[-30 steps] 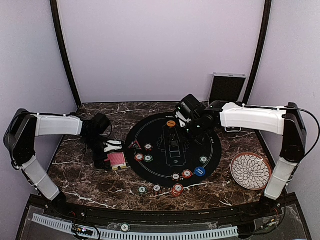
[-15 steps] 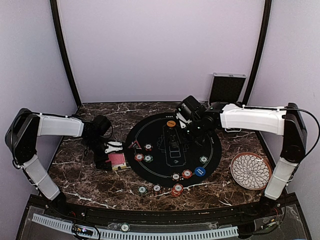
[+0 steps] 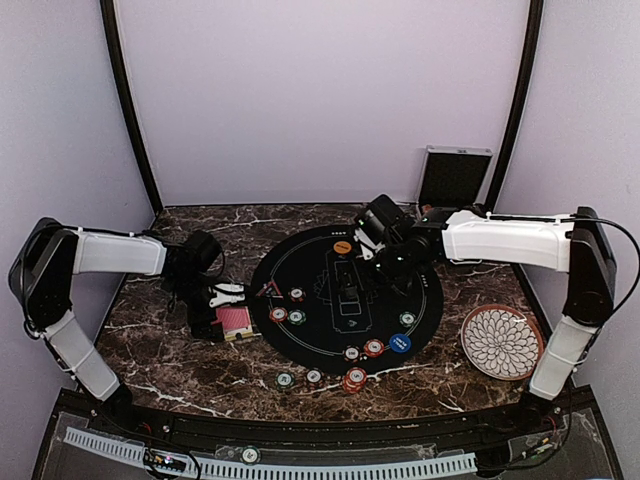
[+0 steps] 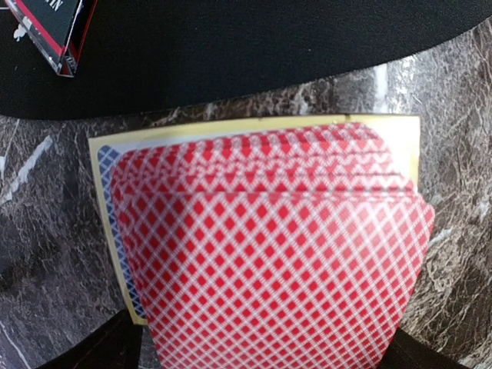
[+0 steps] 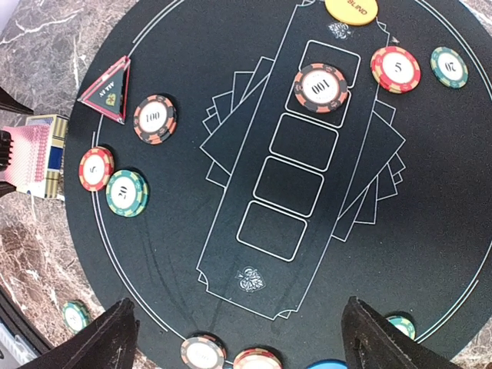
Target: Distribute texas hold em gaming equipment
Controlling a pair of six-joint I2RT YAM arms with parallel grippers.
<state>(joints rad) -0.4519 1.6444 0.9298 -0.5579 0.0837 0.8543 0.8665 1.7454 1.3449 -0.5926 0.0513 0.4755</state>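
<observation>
I should close my left gripper on the red-backed cards: its fingers are on either side of the cards' side edges, ends down beside the yellow-edged card box.
A fanned stack of red-backed playing cards (image 4: 269,254) on a yellow-edged card box fills the left wrist view. My left gripper (image 4: 265,354) stands open, a dark finger (image 4: 108,346) at each lower corner of the stack; in the top view it (image 3: 218,308) sits at the cards (image 3: 233,320), left of the black mat (image 3: 300,260). My right gripper (image 5: 246,338) hangs open and empty over the mat's middle (image 3: 347,288). On the mat lie a triangular marker (image 5: 108,88), striped chips (image 5: 154,119) (image 5: 319,87), an orange button (image 5: 351,9) and a blue button (image 3: 400,343).
Some chips (image 3: 353,380) lie on the marble in front of the mat. A white patterned plate (image 3: 501,341) is at the right. A silver case (image 3: 454,175) leans on the back wall behind the right arm.
The right arm has shifted a little to the right over the mat. The left gripper has stayed at the card stack.
</observation>
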